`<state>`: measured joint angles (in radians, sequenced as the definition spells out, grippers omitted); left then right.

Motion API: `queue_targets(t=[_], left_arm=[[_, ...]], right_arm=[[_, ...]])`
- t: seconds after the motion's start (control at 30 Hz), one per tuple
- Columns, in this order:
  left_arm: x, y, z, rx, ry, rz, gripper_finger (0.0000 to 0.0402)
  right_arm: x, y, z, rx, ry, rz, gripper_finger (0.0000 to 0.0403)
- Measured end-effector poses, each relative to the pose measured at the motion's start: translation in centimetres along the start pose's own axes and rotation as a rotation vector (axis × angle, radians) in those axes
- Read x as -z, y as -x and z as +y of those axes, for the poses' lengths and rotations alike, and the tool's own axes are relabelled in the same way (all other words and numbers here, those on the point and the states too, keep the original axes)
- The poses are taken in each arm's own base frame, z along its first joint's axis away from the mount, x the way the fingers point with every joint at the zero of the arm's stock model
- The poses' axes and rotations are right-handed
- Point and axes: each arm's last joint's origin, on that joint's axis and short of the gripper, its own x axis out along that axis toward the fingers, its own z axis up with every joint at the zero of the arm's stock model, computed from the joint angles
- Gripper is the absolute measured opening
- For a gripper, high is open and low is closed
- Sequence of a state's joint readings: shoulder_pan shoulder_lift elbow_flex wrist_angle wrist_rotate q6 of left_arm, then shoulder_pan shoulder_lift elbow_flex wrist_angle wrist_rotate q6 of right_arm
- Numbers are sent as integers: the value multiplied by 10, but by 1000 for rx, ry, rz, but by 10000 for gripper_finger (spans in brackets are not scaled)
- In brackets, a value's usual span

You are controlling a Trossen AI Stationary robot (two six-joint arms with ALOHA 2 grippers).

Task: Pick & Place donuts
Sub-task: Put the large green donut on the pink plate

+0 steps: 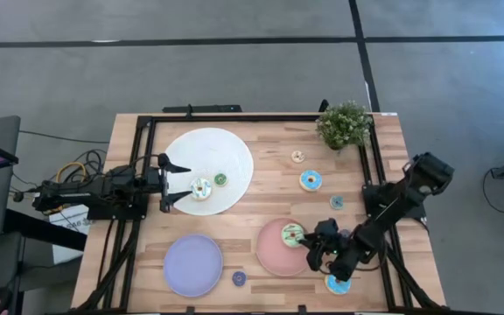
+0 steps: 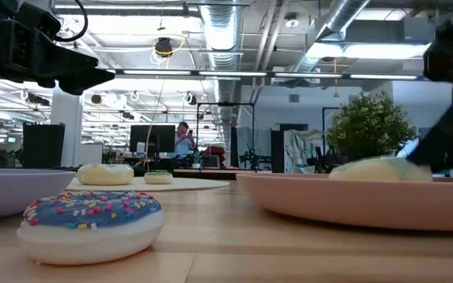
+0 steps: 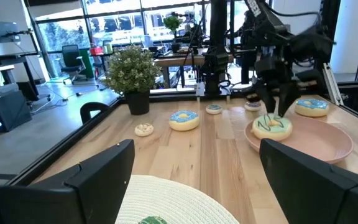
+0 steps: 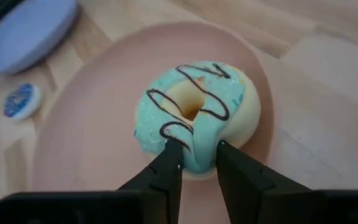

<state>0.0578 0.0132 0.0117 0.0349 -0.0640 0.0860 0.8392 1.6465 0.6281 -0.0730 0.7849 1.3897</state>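
I should let go of the green-iced donut (image 1: 291,234) (image 4: 197,102) with my right gripper, because the donut is lying flat on the pink plate and would stay there.
A green-iced donut with dark stripes (image 4: 194,112) lies flat on the pink plate (image 4: 92,155), also seen in the high view (image 1: 292,234). My right gripper (image 4: 197,148) stands over that donut's edge, shut on it. My left gripper (image 1: 175,182) hovers open at the left edge of the large white disc (image 1: 208,144). On the disc lie a cream donut (image 1: 201,188) and a small green donut (image 1: 220,179). More donuts lie loose on the wood: a blue one (image 1: 311,180), a small cream one (image 1: 297,157), a small blue one (image 1: 337,202), another blue one (image 1: 338,283) and a purple one (image 1: 239,278). My right gripper pinches the green donut's ring (image 4: 199,155) between its two fingers, on the side nearest the wrist. The fingers (image 3: 277,107) come from above, slanting down. The donut lies flat, its underside on the pink plate.
The lilac plate (image 1: 192,265) sits near the table's near edge, left of the pink plate. A potted plant (image 1: 344,124) stands at the far right corner. A black frame (image 1: 234,117) runs round the table. Bare wood lies between the disc and the blue donut.
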Motion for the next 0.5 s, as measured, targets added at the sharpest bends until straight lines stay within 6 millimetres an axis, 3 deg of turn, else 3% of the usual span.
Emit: queue_targets(t=[0.27, 0.5], left_arm=[[0, 0, 0, 0, 0, 0, 340], [0, 0, 0, 0, 0, 0, 340]], right_arm=[[-1, 1, 0, -3, 10, -3, 91], [-4, 3, 1, -11, 4, -4, 125]])
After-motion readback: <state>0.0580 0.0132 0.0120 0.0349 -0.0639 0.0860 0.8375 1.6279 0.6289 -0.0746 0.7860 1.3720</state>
